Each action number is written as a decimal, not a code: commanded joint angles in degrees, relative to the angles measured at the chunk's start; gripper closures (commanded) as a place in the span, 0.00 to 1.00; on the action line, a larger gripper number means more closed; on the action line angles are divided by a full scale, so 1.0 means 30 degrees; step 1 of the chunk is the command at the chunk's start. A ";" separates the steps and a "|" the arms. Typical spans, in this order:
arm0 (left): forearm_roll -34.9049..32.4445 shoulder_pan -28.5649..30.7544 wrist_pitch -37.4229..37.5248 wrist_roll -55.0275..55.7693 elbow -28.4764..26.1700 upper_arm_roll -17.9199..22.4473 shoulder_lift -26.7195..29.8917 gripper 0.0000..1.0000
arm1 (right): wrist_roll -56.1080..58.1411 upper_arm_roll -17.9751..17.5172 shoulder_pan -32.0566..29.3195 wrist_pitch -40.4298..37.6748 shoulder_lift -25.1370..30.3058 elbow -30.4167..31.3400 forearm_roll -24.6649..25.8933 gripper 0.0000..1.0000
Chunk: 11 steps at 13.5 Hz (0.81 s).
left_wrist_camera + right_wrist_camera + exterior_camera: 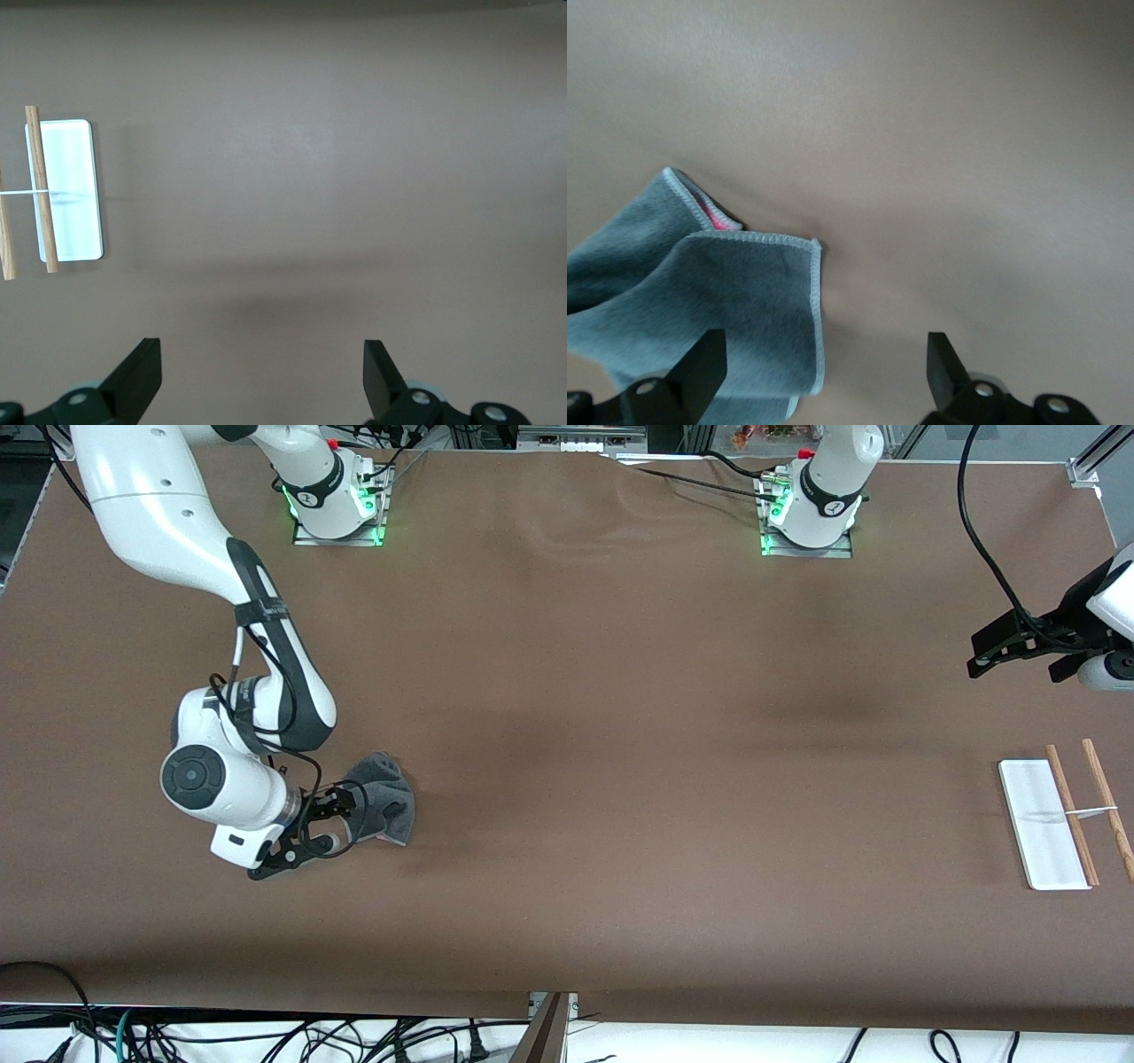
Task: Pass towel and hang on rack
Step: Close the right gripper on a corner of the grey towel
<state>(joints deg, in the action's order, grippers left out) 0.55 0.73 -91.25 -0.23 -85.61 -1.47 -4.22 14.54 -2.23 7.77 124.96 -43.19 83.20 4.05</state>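
Note:
The robot's right gripper will next take hold of the towel by its stitched edge (819, 354), to pass the towel over for the rack.
The dark grey towel (383, 804) lies crumpled on the brown table at the right arm's end. In the right wrist view the towel (700, 292) shows pale stitched edging and a sliver of pink. My right gripper (330, 824) is open and low at the towel. In its wrist view the gripper (824, 372) has one finger over the cloth and the towel's edge between the fingers. The rack (1041, 824), a white base with two wooden rods (1074, 819), stands at the left arm's end and also shows in the left wrist view (71, 190). My left gripper (1010, 651) waits open and empty (263, 376) in the air.
The arms' base plates (337, 531) stand along the table's edge farthest from the front camera. Cables (266, 1036) hang below the table edge nearest that camera. A black cable (983, 549) runs down to the left arm's wrist.

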 commanded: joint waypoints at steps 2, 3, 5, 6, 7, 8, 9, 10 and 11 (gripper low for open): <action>0.0226 -0.0098 0.0182 -0.0010 0.0559 -0.0183 -0.0205 0.00 | 0.1101 -0.0047 -0.0013 0.1031 -0.0748 -0.0077 -0.0266 0.00; 0.0225 -0.0098 0.0181 -0.0010 0.0530 -0.0184 -0.0205 0.00 | 0.1102 -0.0076 -0.0012 0.1178 -0.0808 -0.0077 -0.0266 0.00; 0.0138 -0.0040 0.0152 -0.0039 0.0559 -0.0184 -0.0205 0.00 | 0.1102 -0.0164 -0.0042 0.1471 -0.1070 -0.0077 -0.0266 0.00; 0.0138 0.0018 0.0152 -0.0039 0.0559 -0.0155 -0.0205 0.00 | 0.1102 -0.0164 -0.0042 0.1589 -0.1188 -0.0077 -0.0295 0.00; 0.0080 0.0077 0.0181 -0.0039 0.0501 -0.0096 -0.0350 0.00 | 0.1102 -0.0193 -0.0042 0.1590 -0.1334 -0.0077 -0.0296 0.00; 0.0137 0.0078 0.0152 -0.0068 0.0559 -0.0067 -0.0525 0.00 | 0.1102 -0.0367 -0.0042 0.1590 -0.1423 -0.0077 -0.0296 0.00; 0.0080 0.0078 0.0152 -0.0097 0.0588 -0.0038 -0.0527 0.00 | 0.1102 -0.0369 -0.0071 0.1619 -0.1452 -0.0077 -0.0296 0.00; 0.0050 0.0049 0.0152 -0.0069 0.0589 -0.0095 -0.0498 0.00 | 0.1102 -0.0369 -0.0071 0.1851 -0.1453 -0.0077 -0.0296 0.00; 0.0108 -0.0010 0.0152 -0.0039 0.0618 -0.0270 -0.0468 0.00 | 0.1102 -0.0369 -0.0071 0.2027 -0.1598 -0.0077 -0.0296 0.00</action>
<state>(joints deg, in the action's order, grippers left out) 0.55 0.80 -91.29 -0.24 -85.57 -1.69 -4.92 16.53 -2.97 7.82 129.84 -47.48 83.19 4.05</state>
